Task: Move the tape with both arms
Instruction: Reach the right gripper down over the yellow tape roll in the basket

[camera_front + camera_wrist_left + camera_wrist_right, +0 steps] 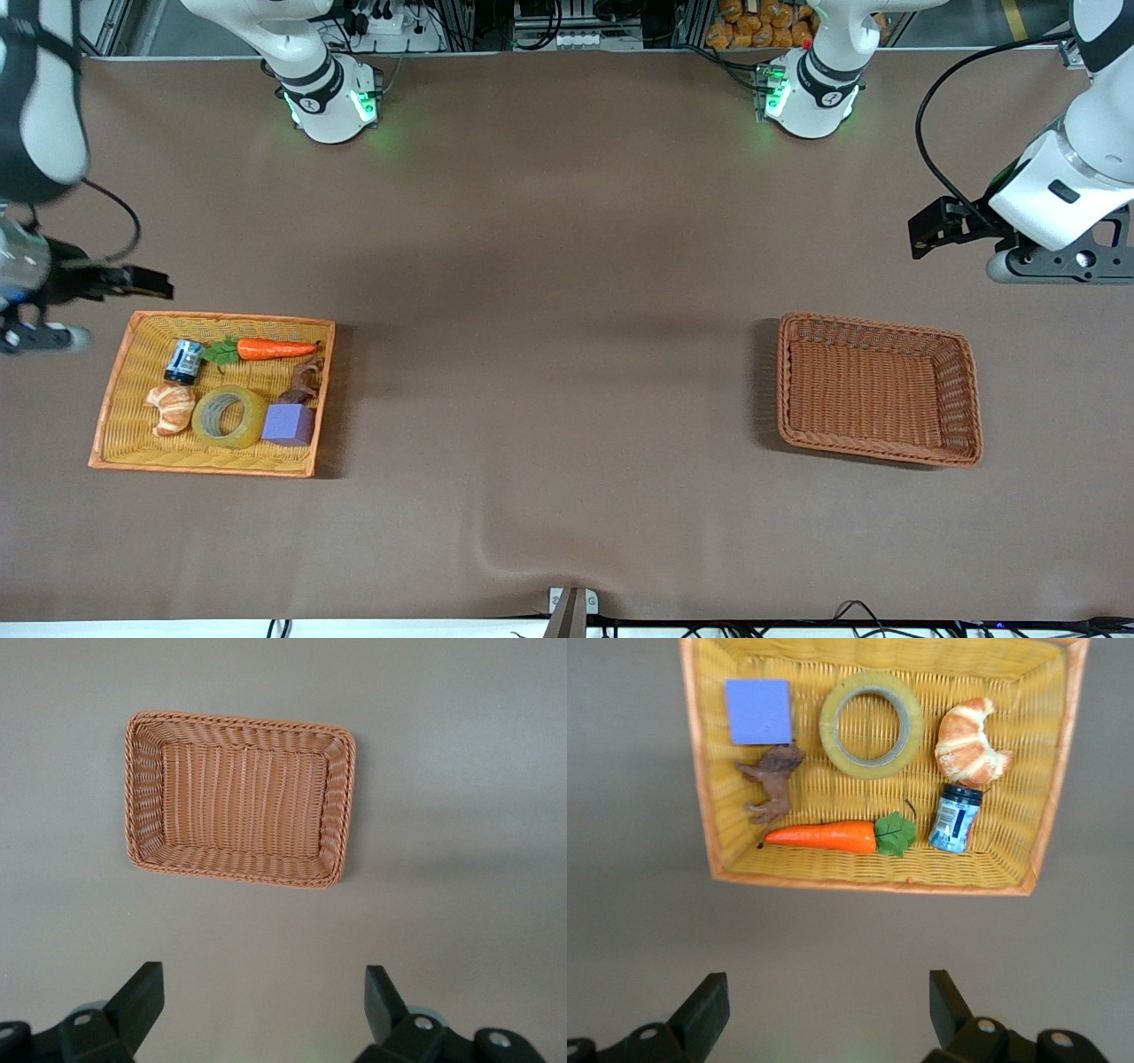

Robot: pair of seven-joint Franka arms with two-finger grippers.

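Observation:
My right gripper grabs the yellow tape roll by its ring wall (249,424) (909,725) next, to transfer the tape between my arms.
The tape (251,424), a yellowish translucent ring, lies flat in the yellow woven basket (115,390) between a croissant toy and a purple cube, on the basket's side nearer the front camera. It also shows in the right wrist view (915,726). My right gripper (128,292) hangs open and empty over bare table just outside that basket's rim (877,884), at the right arm's end; its open fingertips frame bare table in the right wrist view (828,1001). My left gripper (1063,262) hangs open and empty over bare table near the brown basket (877,390), as its own wrist view (264,1001) shows.
The yellow basket also holds a purple cube (288,424), a croissant toy (170,408), a carrot (270,348), a small blue jar (184,361) and a brown animal toy (304,381). The brown basket (239,797) holds nothing. Brown cloth covers the table between the baskets.

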